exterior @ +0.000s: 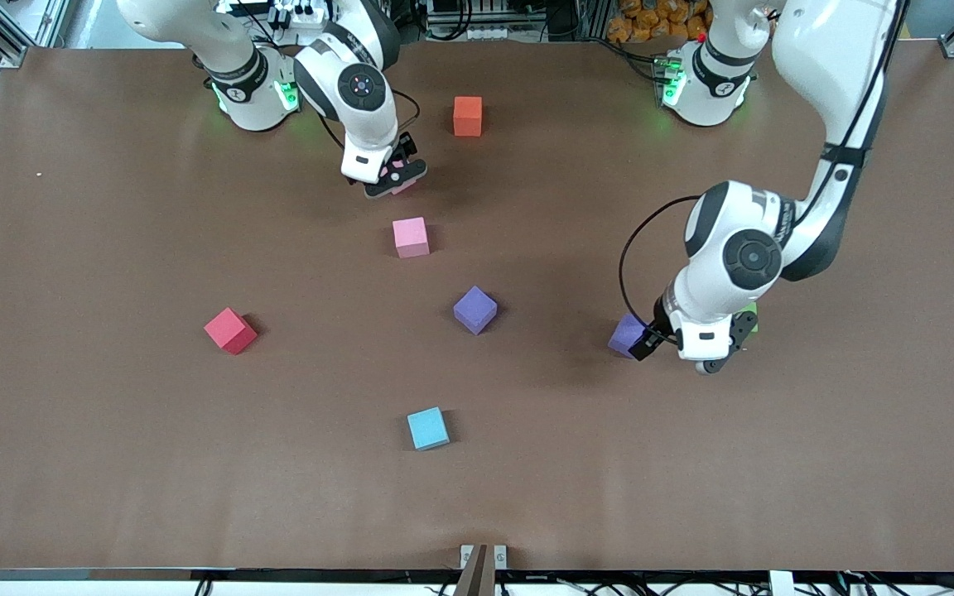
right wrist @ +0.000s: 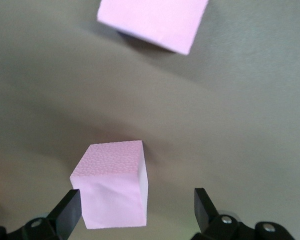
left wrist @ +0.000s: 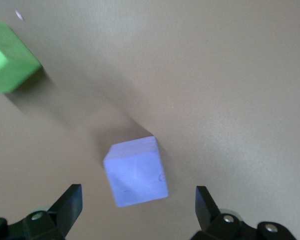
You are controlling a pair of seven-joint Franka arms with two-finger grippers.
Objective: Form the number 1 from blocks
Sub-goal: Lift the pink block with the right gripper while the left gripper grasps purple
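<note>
My right gripper should first lower about 4 cm and move about 3 cm across to center the pink block between its fingers and then close on it, since they are still too high above it.
My right gripper (exterior: 400,170) (right wrist: 137,200) is open and low over a pink block (exterior: 403,185) (right wrist: 112,185); the block lies below the fingers, closer to one of them. A second pink block (exterior: 411,237) (right wrist: 152,20) sits nearer the front camera. An orange block (exterior: 468,115) lies near the arms' bases. One purple block (exterior: 474,310) rests mid-table. My left gripper (exterior: 674,352) (left wrist: 138,195) is open by the other purple block (exterior: 624,334) (left wrist: 136,172), which lies on the table just ahead of the fingertips, touching neither.
A red cube (exterior: 230,330) lies toward the right arm's end. A light blue cube (exterior: 427,428) sits nearer the front camera than the mid-table purple block. A green cube (exterior: 749,313) (left wrist: 7,62) is mostly hidden under the left hand.
</note>
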